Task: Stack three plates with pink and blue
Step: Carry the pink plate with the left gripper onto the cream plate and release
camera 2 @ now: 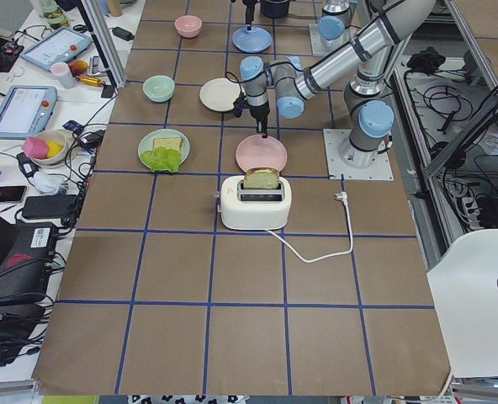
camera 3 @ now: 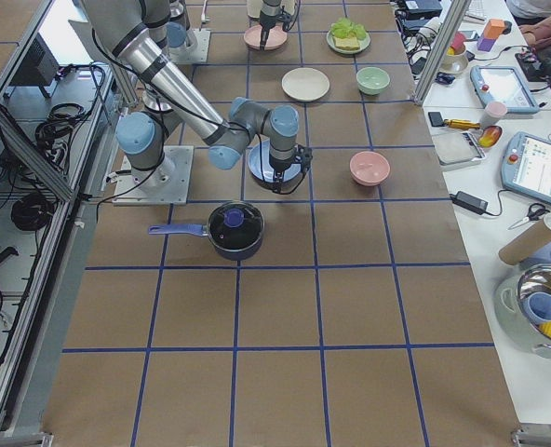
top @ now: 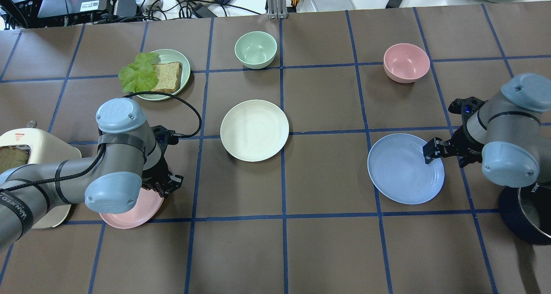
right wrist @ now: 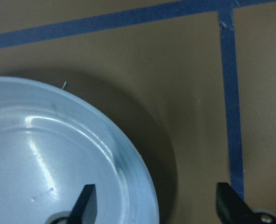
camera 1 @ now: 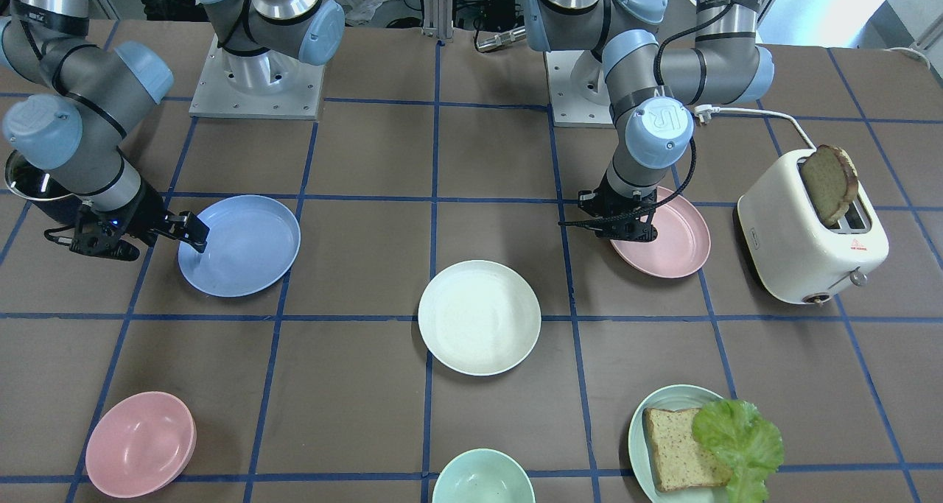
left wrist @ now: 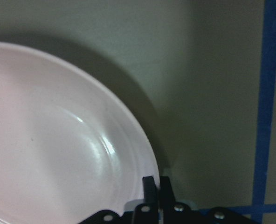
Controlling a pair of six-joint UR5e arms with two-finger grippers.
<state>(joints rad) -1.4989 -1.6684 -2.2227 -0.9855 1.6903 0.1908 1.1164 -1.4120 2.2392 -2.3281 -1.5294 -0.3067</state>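
Next, my right gripper grips the light blue plate by its thin raised rim (camera 1: 205,245), since the light blue plate (camera 1: 243,245) spreads far wider than my open fingers.
The pale pink plate (camera 1: 674,241) lies beside the toaster; it also shows in the overhead view (top: 133,212). My left gripper (camera 1: 626,227) is shut on its rim, with the fingers pinched together in the left wrist view (left wrist: 157,186). The light blue plate (camera 1: 243,245) lies at the other side of the table (top: 402,171). My right gripper (top: 430,150) is open and straddles its rim, one finger over the plate and one outside it (right wrist: 156,205). The cream-white plate (camera 1: 479,317) lies alone in the middle, also seen from overhead (top: 254,130).
A white toaster (camera 1: 803,238) with a bread slice stands close to the pink plate. A mint plate (camera 1: 648,429) holds bread and lettuce. A pink bowl (camera 1: 140,444) and a mint bowl (camera 1: 482,481) sit at the far edge. A dark pot (top: 525,216) stands by my right arm.
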